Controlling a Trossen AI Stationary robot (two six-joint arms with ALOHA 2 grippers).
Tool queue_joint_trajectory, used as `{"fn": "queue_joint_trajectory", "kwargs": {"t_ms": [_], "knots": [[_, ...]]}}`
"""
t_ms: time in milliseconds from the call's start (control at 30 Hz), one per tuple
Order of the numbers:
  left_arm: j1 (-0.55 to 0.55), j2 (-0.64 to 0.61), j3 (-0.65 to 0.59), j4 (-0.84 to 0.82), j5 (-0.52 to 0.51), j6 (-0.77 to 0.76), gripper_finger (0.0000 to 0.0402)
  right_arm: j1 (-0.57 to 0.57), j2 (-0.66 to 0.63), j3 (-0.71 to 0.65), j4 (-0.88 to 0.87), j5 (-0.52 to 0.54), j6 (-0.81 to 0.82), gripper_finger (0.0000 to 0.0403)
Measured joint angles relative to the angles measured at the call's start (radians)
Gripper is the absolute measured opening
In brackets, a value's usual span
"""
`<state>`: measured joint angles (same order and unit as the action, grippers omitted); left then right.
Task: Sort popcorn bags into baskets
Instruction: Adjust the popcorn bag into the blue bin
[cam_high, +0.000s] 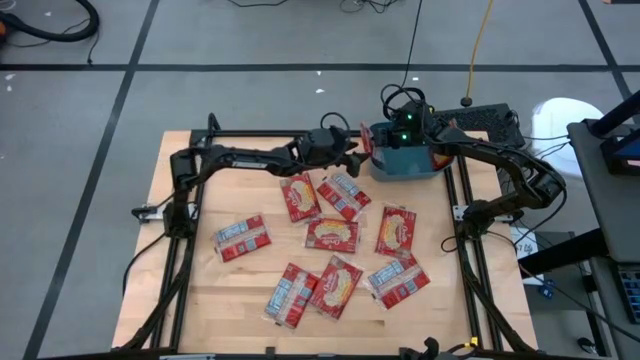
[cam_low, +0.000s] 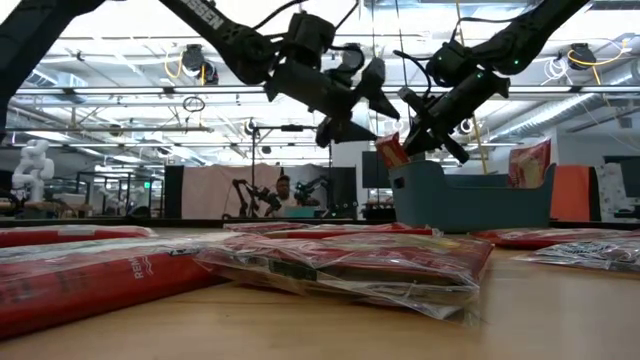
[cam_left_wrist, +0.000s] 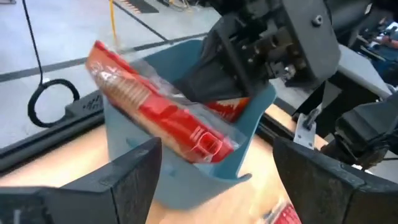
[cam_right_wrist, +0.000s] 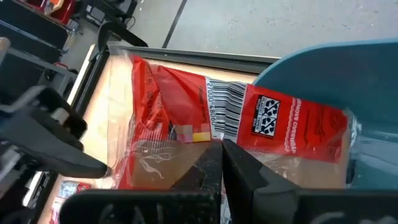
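Note:
The red popcorn bag needs to be held by its sealed end (cam_left_wrist: 214, 146) next, so that my left gripper can help sort it into the teal basket (cam_left_wrist: 180, 180).
My right gripper (cam_right_wrist: 222, 149) is shut on a red popcorn bag (cam_left_wrist: 155, 106) over the left rim of the teal basket (cam_high: 412, 163), which stands at the table's far edge. The bag slants, one end sticking out above the rim (cam_low: 392, 150). Just left of the basket my left gripper (cam_left_wrist: 214, 158) hangs open. Its two fingers stand wide apart on either side of the bag and touch nothing. Several more popcorn bags (cam_high: 332, 233) lie flat on the table's middle. My right gripper pinches the bag between its two shut fingers by the clear seam, at the middle (cam_right_wrist: 208, 138) of the bag's back face. The fingers (cam_left_wrist: 208, 84) slant down onto it from the table's right. The bag is tilted, its high end (cam_left_wrist: 99, 56) outside the basket and its low end (cam_left_wrist: 211, 146) over the basket's inside.
Loose bags lie spread from the middle of the table (cam_high: 243, 237) toward the near edge (cam_high: 290, 293) and right of the middle (cam_high: 398, 280). Dark frame rails (cam_high: 185, 250) run along the table's left and right sides. In the low view a bag (cam_low: 350, 265) lies close in front.

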<state>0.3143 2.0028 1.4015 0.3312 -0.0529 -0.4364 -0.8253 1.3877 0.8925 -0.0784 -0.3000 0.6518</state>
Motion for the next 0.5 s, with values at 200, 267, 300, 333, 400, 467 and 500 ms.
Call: {"fn": "queue_joint_trajectory", "kwargs": {"t_ms": [200,267,300,333,400,467,500], "knots": [[-0.001,0.089,0.083,0.034,-0.052,-0.021,0.0312,0.000,0.000,0.000,0.000,0.001,0.021,0.0000],[0.000,0.110,0.106,0.006,-0.064,-0.061,0.0312,0.000,0.000,0.000,0.000,0.001,0.021,0.0000],[0.000,0.124,0.122,0.005,-0.074,-0.080,0.0312,0.000,0.000,0.000,0.000,0.001,0.020,0.0000],[0.000,0.132,0.129,-0.005,-0.077,-0.100,0.0312,0.000,0.000,0.000,0.000,0.001,0.020,0.0000],[0.000,0.141,0.138,-0.017,-0.081,-0.127,0.0312,0.000,0.000,0.000,0.000,0.001,0.021,0.0000],[-0.002,0.140,0.139,-0.025,-0.107,-0.121,0.0305,0.000,0.000,0.000,0.002,0.000,0.020,0.0000],[-0.002,0.138,0.141,-0.022,-0.114,-0.110,0.0295,0.000,0.000,0.000,0.002,0.000,0.020,0.0000]]}}
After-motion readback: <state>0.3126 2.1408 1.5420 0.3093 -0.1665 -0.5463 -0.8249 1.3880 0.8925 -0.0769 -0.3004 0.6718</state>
